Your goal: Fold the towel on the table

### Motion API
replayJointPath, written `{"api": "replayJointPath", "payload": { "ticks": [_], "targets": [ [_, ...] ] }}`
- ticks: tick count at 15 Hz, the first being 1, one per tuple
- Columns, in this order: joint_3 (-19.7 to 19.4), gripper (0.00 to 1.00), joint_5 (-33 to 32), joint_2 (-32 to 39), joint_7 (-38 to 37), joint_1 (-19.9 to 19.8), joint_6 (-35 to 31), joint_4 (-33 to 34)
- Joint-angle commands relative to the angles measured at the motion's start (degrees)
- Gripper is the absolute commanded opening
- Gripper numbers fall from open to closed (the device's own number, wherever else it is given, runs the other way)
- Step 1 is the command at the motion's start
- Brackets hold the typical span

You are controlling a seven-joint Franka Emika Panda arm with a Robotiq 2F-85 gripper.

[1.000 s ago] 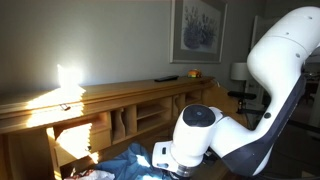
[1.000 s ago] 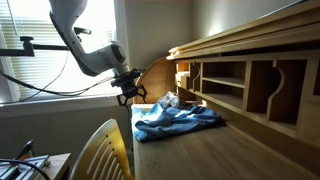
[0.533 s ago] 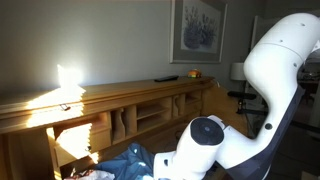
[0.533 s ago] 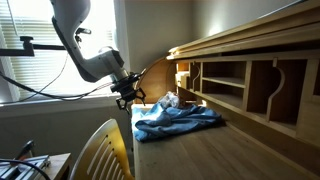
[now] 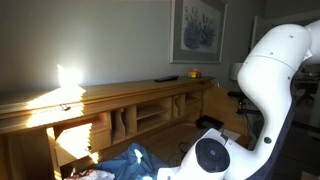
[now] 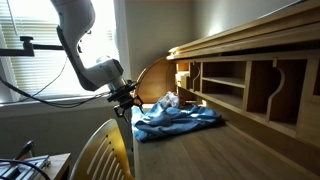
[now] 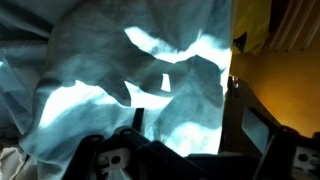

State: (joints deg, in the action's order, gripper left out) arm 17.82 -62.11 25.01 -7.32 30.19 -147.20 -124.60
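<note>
My gripper grabs the near edge of the towel (image 6: 180, 120), beside the table edge, next. Then I fold that edge over the rest toward the hutch.
A crumpled blue towel (image 6: 180, 120) lies in a heap on the wooden table (image 6: 200, 155); it also shows at the bottom of an exterior view (image 5: 128, 160). My gripper (image 6: 124, 101) hangs at the towel's near-left edge, just above the table edge. In the wrist view the towel (image 7: 110, 80) fills most of the frame, brightly lit in patches. The gripper (image 7: 186, 125) is open, its two dark fingers spread over the cloth and holding nothing. I cannot tell whether the fingertips touch the cloth.
A wooden hutch with open cubbies (image 6: 240, 85) runs along the table's far side. A yellow chair back (image 6: 108, 150) stands in front of the table. Small objects (image 6: 170, 100) lie beyond the towel. A camera stand (image 6: 30, 50) is by the window.
The arm has swung lower and toward the table's near edge, and the gripper has dropped down beside the towel's edge. The towel has not moved.
</note>
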Motion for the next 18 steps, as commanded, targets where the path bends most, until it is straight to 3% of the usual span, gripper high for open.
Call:
{"api": "replayJointPath", "payload": {
  "ticks": [1, 12, 13, 14, 18],
  "targets": [
    [-1.6, 1.00, -6.6, 2.3, -7.4, 1.9, 0.3, 2.3],
    [-1.9, 1.00, -15.4, 4.7, -17.4, 1.2, 0.4, 3.4],
    [-2.0, 0.75, -16.2, 4.8, -18.1, 0.9, -0.1, 3.4],
    [-1.9, 0.74, -17.1, 4.9, -18.8, 0.7, -0.1, 3.5],
    [-1.5, 0.44, -19.3, 5.5, -20.8, -0.5, -1.1, 3.6]
  ]
}}
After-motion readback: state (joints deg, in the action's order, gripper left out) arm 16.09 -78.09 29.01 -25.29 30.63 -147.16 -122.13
